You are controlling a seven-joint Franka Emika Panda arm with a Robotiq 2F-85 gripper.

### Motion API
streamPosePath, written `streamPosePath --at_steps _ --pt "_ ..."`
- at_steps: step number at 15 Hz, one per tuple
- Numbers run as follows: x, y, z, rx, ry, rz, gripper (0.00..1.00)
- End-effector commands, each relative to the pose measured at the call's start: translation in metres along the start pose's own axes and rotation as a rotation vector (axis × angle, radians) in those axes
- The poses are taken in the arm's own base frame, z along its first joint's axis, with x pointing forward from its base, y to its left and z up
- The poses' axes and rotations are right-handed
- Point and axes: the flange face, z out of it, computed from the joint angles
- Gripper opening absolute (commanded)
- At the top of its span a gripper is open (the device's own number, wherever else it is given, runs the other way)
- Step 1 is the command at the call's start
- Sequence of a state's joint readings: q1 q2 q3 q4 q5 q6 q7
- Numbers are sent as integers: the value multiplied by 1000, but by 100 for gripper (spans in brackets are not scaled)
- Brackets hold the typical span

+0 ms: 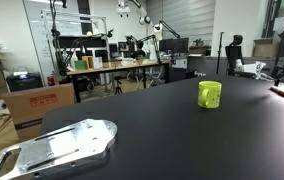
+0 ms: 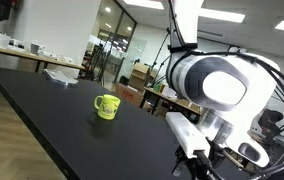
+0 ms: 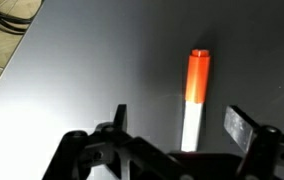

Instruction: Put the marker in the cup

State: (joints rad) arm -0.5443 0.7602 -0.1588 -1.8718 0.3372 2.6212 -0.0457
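It isn't time to close on the marker (image 3: 196,85) yet. The open fingers of my gripper are above the marker and would miss it if they closed now, so my gripper should go about 3 cm to the left and about 2 cm lower first.
The marker (image 3: 196,85) has an orange-red cap and a white body. It lies flat on the black table, below my gripper's (image 3: 180,118) two open fingers and untouched by them in the wrist view. In an exterior view its red end (image 1: 279,92) shows at the far right, under the arm. The yellow-green cup (image 1: 210,94) stands upright on the table, well apart from the marker. It also shows in an exterior view (image 2: 106,107), with a small handle. The gripper (image 2: 198,166) hangs low over the table at that frame's bottom edge.
A flat silver metal piece (image 1: 57,148) lies at the near corner of the black table (image 1: 152,125). Cardboard boxes (image 1: 37,105) and cluttered desks (image 1: 117,65) stand beyond the table's edge. The arm's white body (image 2: 217,90) fills the right side.
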Motion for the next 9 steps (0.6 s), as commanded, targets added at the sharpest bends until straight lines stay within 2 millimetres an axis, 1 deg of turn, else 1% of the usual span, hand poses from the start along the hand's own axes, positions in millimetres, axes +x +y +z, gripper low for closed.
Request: streamPosePath --at_steps 1,4,5,6,8,9 --pt "-9 -10 5 27 18 -9 100" --pt "-17 -17 12 26 25 -19 100" --pt "-20 -18 14 17 25 -19 75" --pt "-22 -19 18 -5 21 -8 73" --pt "-25 -20 21 -30 26 24 60" --pt "-27 -20 23 -71 21 46 51"
